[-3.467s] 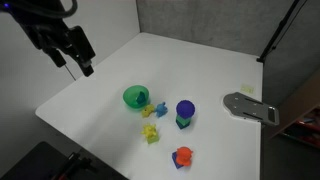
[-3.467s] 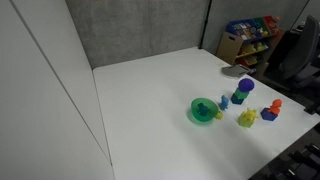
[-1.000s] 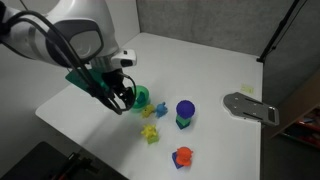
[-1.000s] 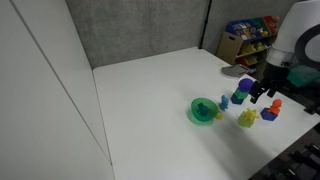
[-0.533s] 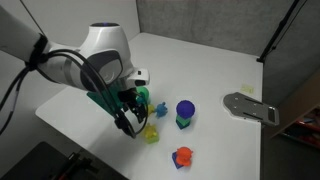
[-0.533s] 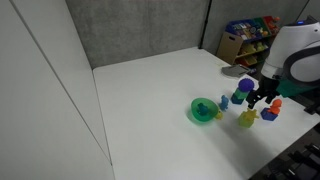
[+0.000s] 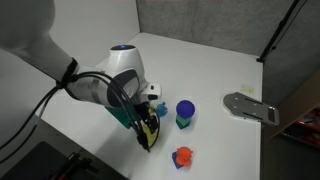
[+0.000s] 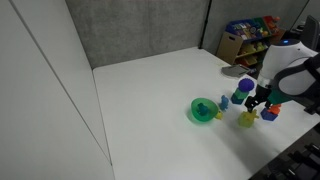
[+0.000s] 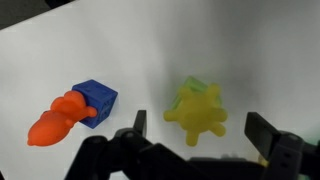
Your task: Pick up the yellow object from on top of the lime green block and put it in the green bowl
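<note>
The whole knobbly top is below the fingers, so they would miss if they closed now. My gripper needs to go lower first and then close on the yellow object.
The yellow object is a knobbly pale-yellow piece sitting on the lime green block, which only peeks out behind it. It also shows in an exterior view. My gripper is open and hangs right over it, one finger on each side, touching nothing. In an exterior view the gripper covers the piece. The green bowl stands apart from the gripper, with a blue figure showing in it; in one exterior view the arm hides it.
An orange piece on a blue block lies close beside the yellow object. A purple ball on a dark green block and a yellow-and-blue pair stand nearby. A grey flat object lies near the table edge.
The arm has swung from off to the side over to the yellow object and come down, so the open jaws now straddle it.
</note>
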You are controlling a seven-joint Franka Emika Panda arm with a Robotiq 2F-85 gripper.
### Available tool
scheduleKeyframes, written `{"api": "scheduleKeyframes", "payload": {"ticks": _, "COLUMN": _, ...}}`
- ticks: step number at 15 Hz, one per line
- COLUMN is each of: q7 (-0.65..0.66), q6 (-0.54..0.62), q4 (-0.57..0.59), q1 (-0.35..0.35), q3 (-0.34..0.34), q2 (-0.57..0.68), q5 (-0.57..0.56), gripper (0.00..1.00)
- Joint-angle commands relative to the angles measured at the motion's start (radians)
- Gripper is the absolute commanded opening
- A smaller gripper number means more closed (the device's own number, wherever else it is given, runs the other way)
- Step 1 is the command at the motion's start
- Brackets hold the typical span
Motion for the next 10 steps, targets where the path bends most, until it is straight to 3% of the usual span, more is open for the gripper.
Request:
{"api": "scheduleKeyframes", "payload": {"ticks": 1, "q7": 0.057, "q6": 0.025, "q4": 0.045, "q1": 0.068, "q3": -0.056, "q2": 0.077, "q5": -0.028, "gripper": 1.00}}
{"api": "scheduleKeyframes", "payload": {"ticks": 6, "q7": 0.076, "q6": 0.033, "q4": 0.067, "q1": 0.148, "q3": -0.103, "q2": 0.138, "q5": -0.023, "gripper": 1.00}}
{"api": "scheduleKeyframes", "payload": {"ticks": 8, "q7": 0.086, "q6": 0.032, "q4": 0.074, "q1": 0.175, "q3": -0.123, "q2": 0.152, "q5": -0.026, "gripper": 0.74}}
{"api": "scheduleKeyframes", "payload": {"ticks": 10, "q7": 0.088, "q6": 0.031, "q4": 0.078, "q1": 0.193, "q3": -0.137, "q2": 0.160, "q5": -0.025, "gripper": 0.56}}
